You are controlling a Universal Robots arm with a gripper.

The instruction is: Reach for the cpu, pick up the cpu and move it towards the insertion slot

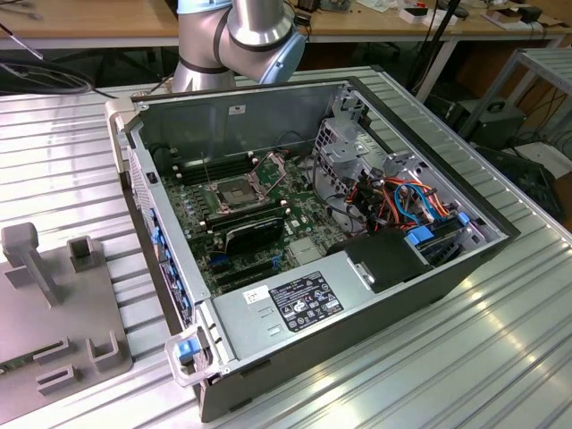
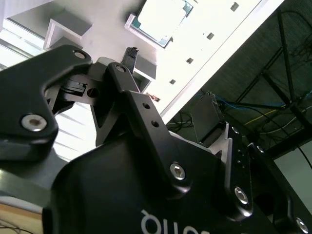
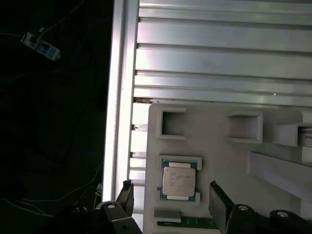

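Observation:
My gripper next needs to grab the cpu (image 3: pixel 179 182) by the open middle of its side edges to pick it up, since the pocket's sides hug its corners.
The cpu (image 3: pixel 179 182), a small pale square chip, lies in a pocket of a grey fixture plate (image 3: pixel 219 146) in the first wrist view. My gripper (image 3: pixel 172 201) is open above it, apart from it, with one dark finger (image 3: pixel 126 196) on either side and nothing between them. In the second wrist view the cpu (image 2: pixel 161 19) shows beyond the open gripper (image 2: pixel 169 88). In the exterior view the insertion slot (image 1: pixel 234 193), a shiny metal frame with a dark centre, sits on the motherboard inside the open computer case (image 1: pixel 429 277).
The grey fixture plate (image 1: pixel 54 313) with upright blocks lies on the ribbed metal table (image 1: pixel 500 357) at the exterior view's left of the case. A labelled power supply (image 1: pixel 295 304), coloured cables (image 1: pixel 402 201) and a drive cage (image 1: pixel 344 143) crowd the case. The table's edge (image 3: pixel 119 97) runs beside the plate.

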